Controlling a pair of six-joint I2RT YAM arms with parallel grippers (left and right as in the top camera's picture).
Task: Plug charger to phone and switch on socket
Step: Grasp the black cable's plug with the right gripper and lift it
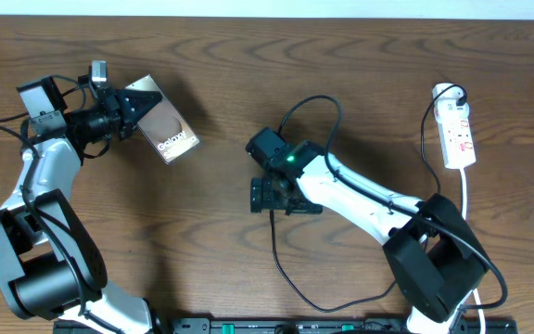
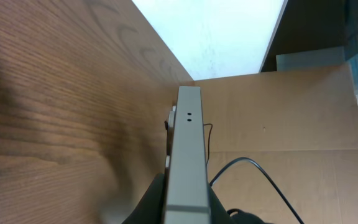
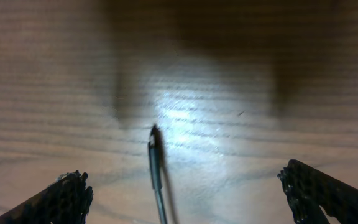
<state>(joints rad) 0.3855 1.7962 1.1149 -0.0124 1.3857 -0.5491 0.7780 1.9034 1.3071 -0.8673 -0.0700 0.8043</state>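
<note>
My right gripper lowers first and then closes on the black plug, since my fingers are still high above the black plug on the wood.
My left gripper is shut on one end of the phone, a pale slab with white "Galaxy" lettering, at the back left. The left wrist view shows the phone edge-on, running away from the gripper between the two dark fingers. My right gripper hovers open over mid-table. In the right wrist view the charger's black plug tip lies on the wood between the wide-spread fingertips, touching neither. The charger cable loops toward the front. The white socket lies at the far right.
The socket's thick white cord runs down the right side past the right arm's base. A second loop of black cable arcs behind the right wrist. A dark rail borders the table's front edge.
</note>
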